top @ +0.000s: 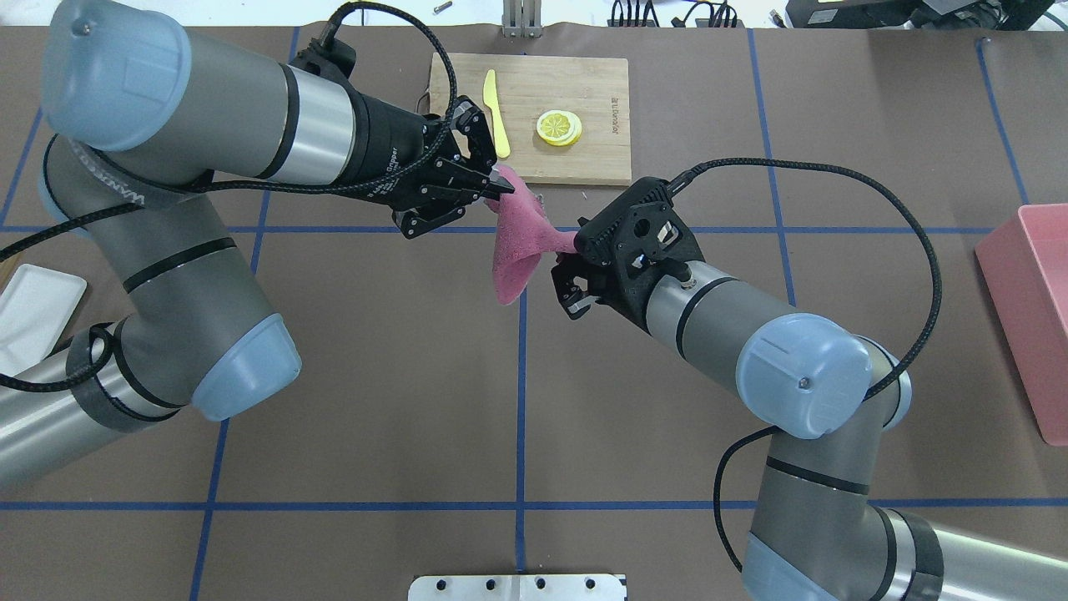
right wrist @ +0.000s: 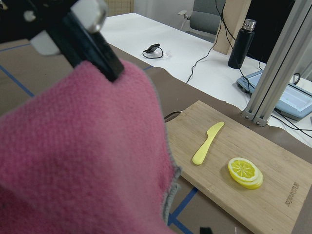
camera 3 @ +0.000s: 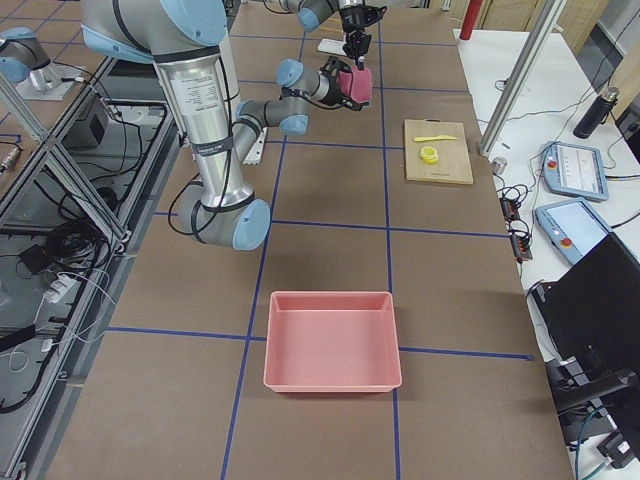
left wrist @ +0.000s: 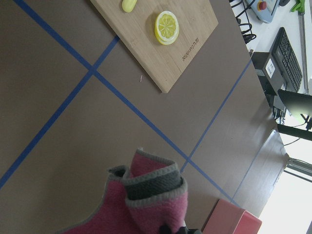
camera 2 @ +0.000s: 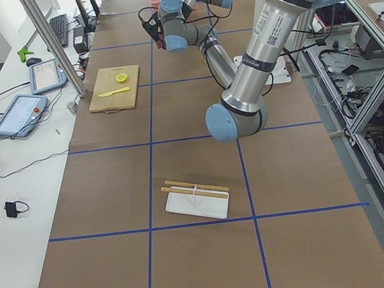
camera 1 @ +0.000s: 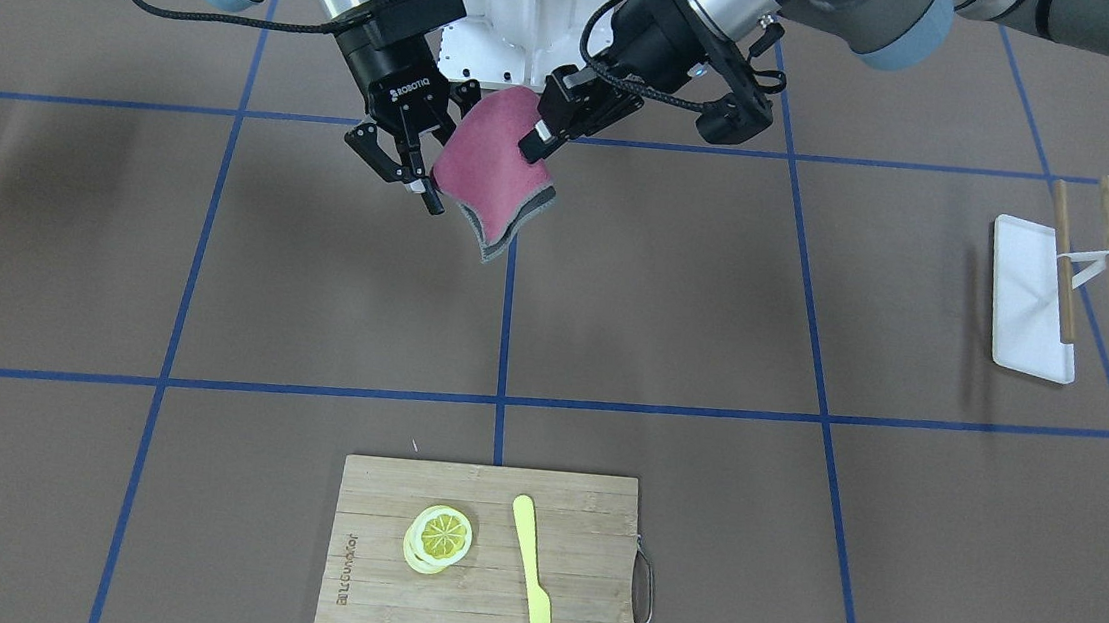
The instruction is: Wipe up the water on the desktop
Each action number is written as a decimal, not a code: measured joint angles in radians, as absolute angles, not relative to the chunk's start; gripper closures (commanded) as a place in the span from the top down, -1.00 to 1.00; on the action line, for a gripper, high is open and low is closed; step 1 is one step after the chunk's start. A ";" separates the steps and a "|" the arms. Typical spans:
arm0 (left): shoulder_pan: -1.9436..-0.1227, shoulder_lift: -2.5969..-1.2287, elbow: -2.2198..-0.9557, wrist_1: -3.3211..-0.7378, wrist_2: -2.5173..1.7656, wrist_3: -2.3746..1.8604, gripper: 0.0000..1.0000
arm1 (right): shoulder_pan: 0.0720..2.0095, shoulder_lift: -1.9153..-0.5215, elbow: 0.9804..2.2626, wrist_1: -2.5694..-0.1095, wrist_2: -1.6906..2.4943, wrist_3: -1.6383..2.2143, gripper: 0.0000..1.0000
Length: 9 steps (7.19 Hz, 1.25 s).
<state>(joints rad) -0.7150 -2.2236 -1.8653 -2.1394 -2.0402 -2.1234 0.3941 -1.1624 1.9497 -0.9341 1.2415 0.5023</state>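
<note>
My right gripper grabs the pink cloth by its folded edge next, to wipe up water on the desktop.
A pink cloth with a grey edge hangs in the air over the brown desktop, near the robot's base. My left gripper is shut on the cloth's upper edge; this also shows in the overhead view. My right gripper is open, with one finger right beside the cloth's other side. The cloth fills the right wrist view's lower left. Its bunched folds show in the left wrist view. I see no water on the desktop in these frames.
A bamboo cutting board with lemon slices and a yellow knife lies at the far edge. A white tray with chopsticks lies on my left side. A pink bin stands on my right.
</note>
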 measured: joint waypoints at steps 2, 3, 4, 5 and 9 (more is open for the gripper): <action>-0.716 -2.222 -1.864 -2.140 -2.040 -2.122 -1.00 | 0.394 -1.163 1.950 -0.934 1.241 0.501 -0.38; -0.716 -2.221 -1.864 -2.140 -2.040 -2.122 -1.00 | 0.394 -1.163 1.950 -0.934 1.241 0.501 -0.86; -0.716 -2.221 -1.864 -2.140 -2.040 -2.121 -1.00 | 0.395 -1.164 1.950 -0.934 1.241 0.501 -1.00; -0.715 -2.221 -1.864 -2.140 -2.040 -2.118 -1.00 | 0.396 -1.167 1.950 -0.935 1.242 0.502 -1.00; -0.726 -2.179 -1.876 -2.140 -2.042 -1.995 0.97 | 0.406 -1.179 1.955 -0.937 1.244 0.505 -1.00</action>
